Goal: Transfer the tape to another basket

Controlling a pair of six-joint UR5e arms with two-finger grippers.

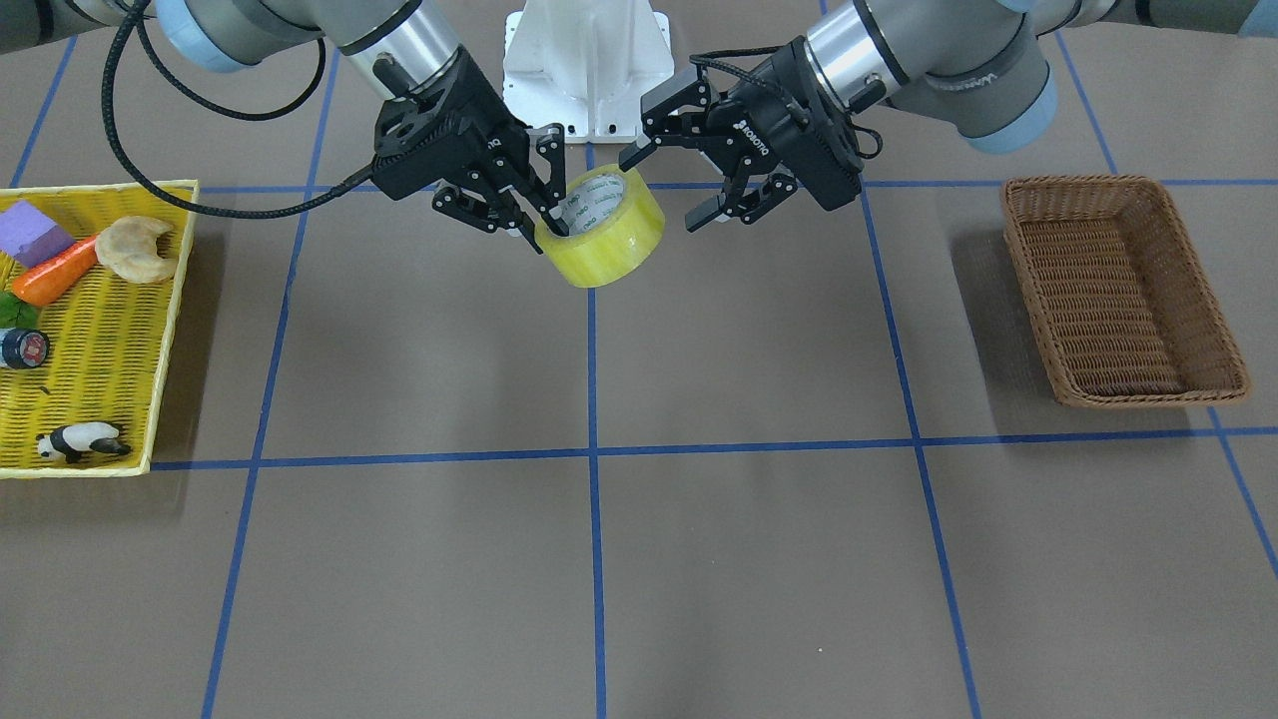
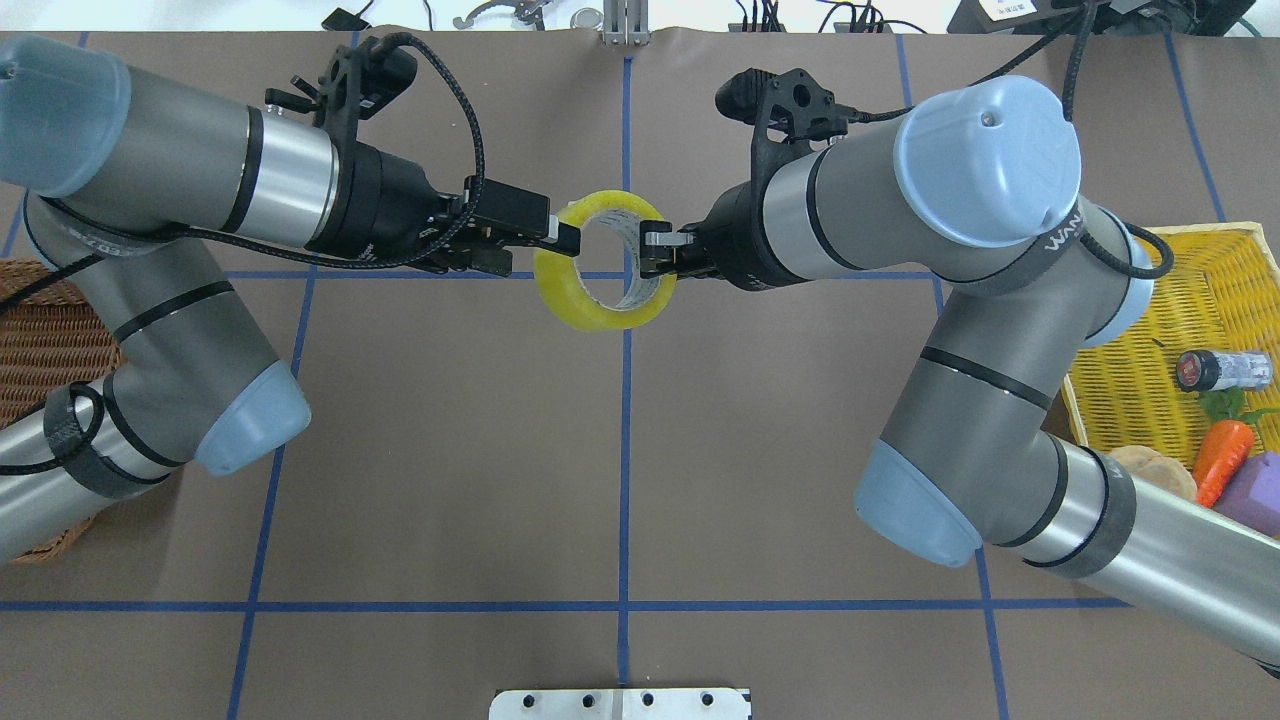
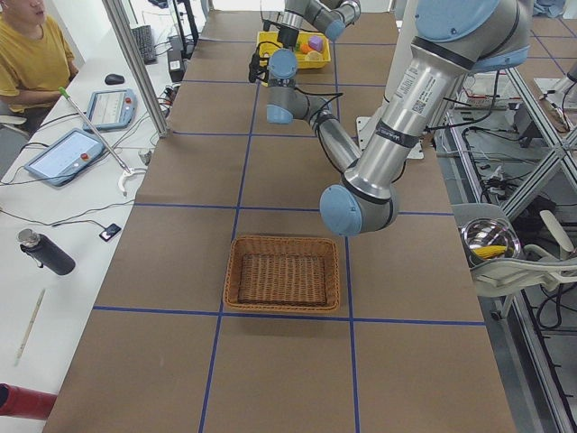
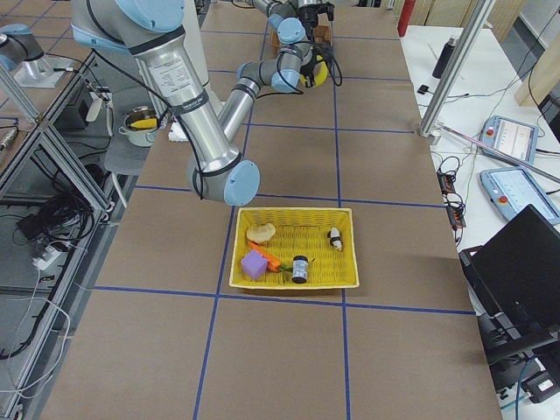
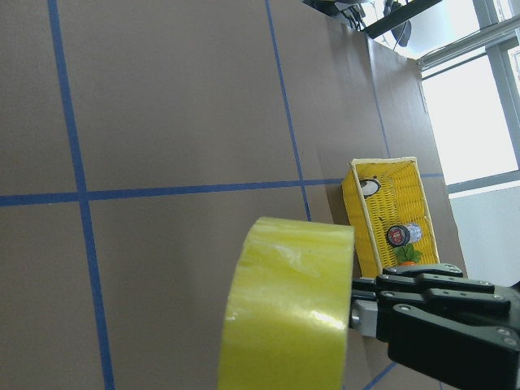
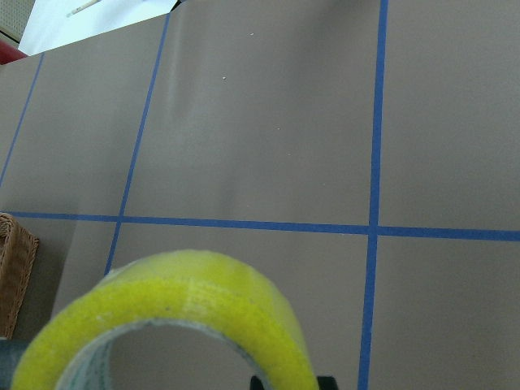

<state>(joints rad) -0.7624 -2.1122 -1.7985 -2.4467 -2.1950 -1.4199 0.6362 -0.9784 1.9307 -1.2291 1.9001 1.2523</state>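
Observation:
The robot's right fingers take up one side of the tape roll, so the left gripper needs to pinch the roll's bare side (image 1: 644,210) (image 5: 288,305) opposite them next.
The yellow-green tape roll (image 1: 609,250) hangs in the air over the table's middle, away from the robot's base. My right gripper (image 1: 544,225) is shut on its wall, one finger inside the core and one outside; it also shows in the overhead view (image 2: 655,245). My left gripper (image 1: 664,190) is open, its fingers spread at the roll's opposite rim (image 2: 555,245). The roll fills the bottom of both wrist views (image 5: 284,309) (image 6: 187,284). The brown wicker basket (image 1: 1123,290) sits empty on my left side (image 2: 40,340).
A yellow mesh basket (image 1: 90,330) on my right side holds a small jar with a dark lid and pale label (image 1: 25,348), a carrot (image 1: 55,272), a croissant (image 1: 140,248), a purple block (image 1: 30,232) and a panda figure (image 1: 80,439). Blue tape lines cross the brown table.

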